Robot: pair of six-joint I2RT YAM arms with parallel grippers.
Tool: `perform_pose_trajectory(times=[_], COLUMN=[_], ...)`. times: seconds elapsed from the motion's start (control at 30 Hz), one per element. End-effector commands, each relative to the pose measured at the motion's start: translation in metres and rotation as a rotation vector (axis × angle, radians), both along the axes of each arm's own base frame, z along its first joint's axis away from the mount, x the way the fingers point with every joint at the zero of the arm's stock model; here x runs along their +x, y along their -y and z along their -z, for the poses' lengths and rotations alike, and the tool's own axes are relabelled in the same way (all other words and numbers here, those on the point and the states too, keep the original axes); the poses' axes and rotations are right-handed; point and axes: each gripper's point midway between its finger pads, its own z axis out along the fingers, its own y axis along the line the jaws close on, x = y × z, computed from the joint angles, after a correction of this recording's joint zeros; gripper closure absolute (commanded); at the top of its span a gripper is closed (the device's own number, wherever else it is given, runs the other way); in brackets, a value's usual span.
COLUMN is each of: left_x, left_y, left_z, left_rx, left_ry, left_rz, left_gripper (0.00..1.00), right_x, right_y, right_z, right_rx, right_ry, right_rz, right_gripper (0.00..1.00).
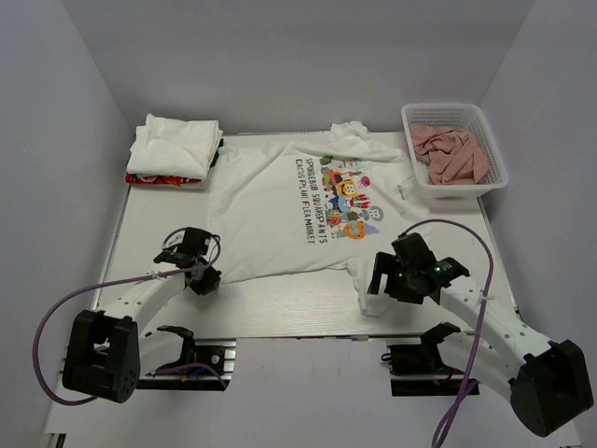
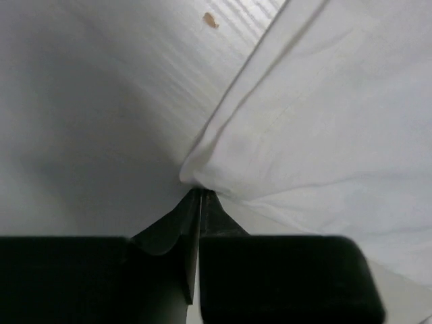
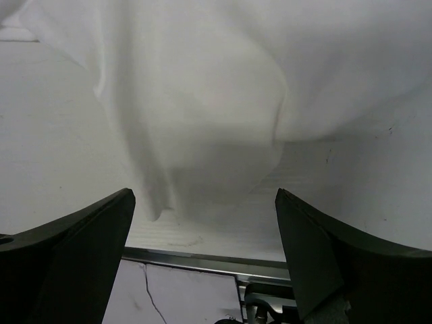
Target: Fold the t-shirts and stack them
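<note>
My right gripper grips the white t-shirt's near sleeve next, matching the pinched hem corner, to fold the shirt's near side over.
A white t-shirt with a colourful cartoon print (image 1: 280, 215) lies spread on the table, collar to the right rear. My left gripper (image 1: 207, 278) is at its near left hem corner. In the left wrist view the gripper (image 2: 200, 192) is shut, with the corner of the white cloth (image 2: 324, 121) pinched at its tips. My right gripper (image 1: 376, 280) hovers open over the near sleeve. In the right wrist view the gripper (image 3: 202, 196) is spread wide around the bunched white cloth (image 3: 202, 88), not touching it. A folded white t-shirt (image 1: 174, 149) lies at the far left.
A white basket (image 1: 464, 189) holding salmon-pink cloths (image 1: 452, 154) stands at the far right. The folded shirt rests on a red and dark item (image 1: 163, 178). The table's metal front rail (image 3: 202, 260) is just below the right gripper.
</note>
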Motion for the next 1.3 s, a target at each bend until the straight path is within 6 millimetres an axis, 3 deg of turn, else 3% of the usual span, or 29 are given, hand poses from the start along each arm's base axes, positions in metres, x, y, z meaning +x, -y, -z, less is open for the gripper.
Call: perform_pose_trajectory(times=[0.0,0.07,0.17,0.2,0.27,0.3,0.4,0.43,0.53,0.57,0.63,0.8,0.83,0.93,0.97,1.0,1.1,1.17,1.27], left_x=[0.009,0.010,0.015,0.015,0.019,0.020,0.025,0.027,0.036,0.043,0.049,0.069,0.073,0.065,0.063,0.057,0.042,0.035,0.019], left_y=[0.007,0.005,0.001,0.001,0.002,0.002,0.003,0.002,0.000,-0.001,-0.001,-0.005,-0.004,-0.008,-0.003,-0.002,0.004,0.007,0.004], left_z=[0.005,0.004,-0.002,-0.002,-0.006,-0.009,-0.018,-0.023,-0.040,-0.050,-0.058,-0.081,-0.088,-0.077,-0.074,-0.065,-0.038,-0.027,-0.011], left_rx=[-0.037,-0.019,0.009,0.009,0.005,0.002,-0.006,-0.001,0.008,0.013,0.016,0.045,0.048,0.084,0.059,0.053,0.028,0.010,0.019], left_ry=[0.033,0.014,0.018,0.018,0.035,0.049,0.083,0.096,0.142,0.177,0.202,0.251,0.260,0.176,0.157,0.126,0.042,0.005,-0.067], left_rz=[0.013,0.018,0.007,0.007,0.007,0.007,0.007,-0.006,-0.015,-0.022,-0.027,-0.048,-0.039,-0.029,-0.015,-0.009,0.021,0.031,0.013], left_gripper=[0.88,1.00,1.00,1.00,1.00,1.00,1.00,1.00,1.00,1.00,1.00,1.00,1.00,1.00,0.76,0.65,0.46,0.40,0.40], right_x=[-0.001,-0.003,0.003,0.003,0.004,0.004,0.012,0.013,0.029,0.042,0.046,0.076,0.080,0.090,0.088,0.089,0.087,0.084,0.080], right_y=[-0.003,0.001,0.005,0.007,0.006,0.007,0.004,0.005,0.009,0.008,0.011,0.003,0.006,-0.001,-0.002,-0.005,-0.007,-0.006,-0.003], right_z=[0.014,0.026,0.027,0.027,0.029,0.029,0.022,0.020,0.000,-0.014,-0.018,-0.051,-0.048,-0.058,-0.055,-0.054,-0.044,-0.038,-0.034], right_rx=[0.000,-0.029,-0.064,-0.075,-0.070,-0.073,-0.060,-0.073,-0.108,-0.107,-0.143,-0.148,-0.178,-0.173,-0.172,-0.165,-0.159,-0.161,-0.170], right_ry=[-0.043,-0.078,-0.079,-0.081,-0.075,-0.070,-0.038,-0.029,0.035,0.079,0.084,0.159,0.152,0.157,0.137,0.129,0.104,0.081,0.070], right_rz=[0.050,0.062,0.076,0.083,0.092,0.091,0.089,0.071,0.066,0.073,0.068,0.043,0.050,0.031,0.020,0.013,0.002,0.000,-0.004], right_gripper=[0.10,0.10,0.18,0.34,0.52,0.67,0.79,0.98,1.00,1.00,1.00,1.00,1.00,1.00,1.00,1.00,1.00,1.00,1.00])
